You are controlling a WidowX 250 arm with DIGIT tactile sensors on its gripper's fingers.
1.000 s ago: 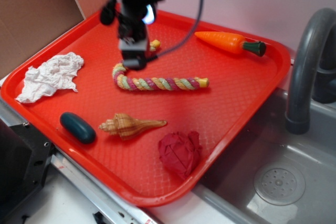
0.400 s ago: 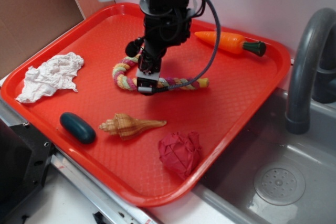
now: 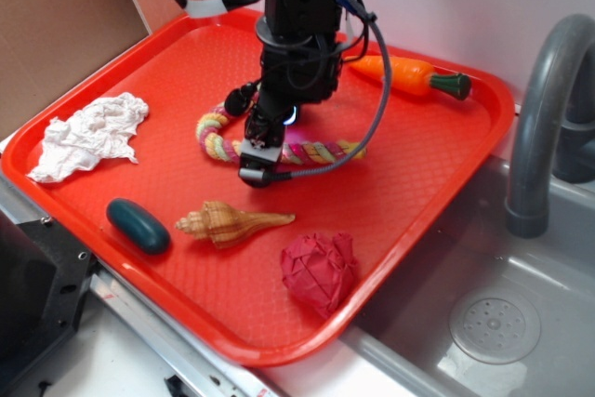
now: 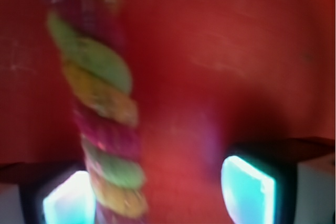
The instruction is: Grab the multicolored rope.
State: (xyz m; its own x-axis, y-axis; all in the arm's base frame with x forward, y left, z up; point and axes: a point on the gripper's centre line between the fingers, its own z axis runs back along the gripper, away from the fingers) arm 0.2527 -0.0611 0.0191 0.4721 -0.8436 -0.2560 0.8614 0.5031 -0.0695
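My gripper should close on the rope now, because my fingers are low on the tray [image 4: 184, 145] next to the rope's twisted parts.
The multicolored rope [image 3: 217, 133] lies across the middle of the red tray [image 3: 418, 192], its left end curled and its yellow right end near the carrot. My gripper [image 3: 263, 163] is lowered onto the rope's middle and hides that part. In the wrist view the rope [image 4: 102, 114] runs between my two fingers, close to the left fingertip [image 4: 65, 203]. A wide gap of tray separates it from the right one. The gripper [image 4: 157, 195] is open around the rope. The wrist view is blurred.
On the tray also lie an orange carrot [image 3: 409, 74] at the back right, a crumpled white cloth [image 3: 91, 134] at the left, a dark teal oval [image 3: 138, 225], a tan spiral seashell [image 3: 231, 222] and a crumpled red cloth [image 3: 319, 270] at the front. A grey sink [image 3: 483, 323] and faucet [image 3: 544, 109] stand right.
My gripper has moved from the rope's curled left end toward the front right and down, and it now sits low over the rope's middle.
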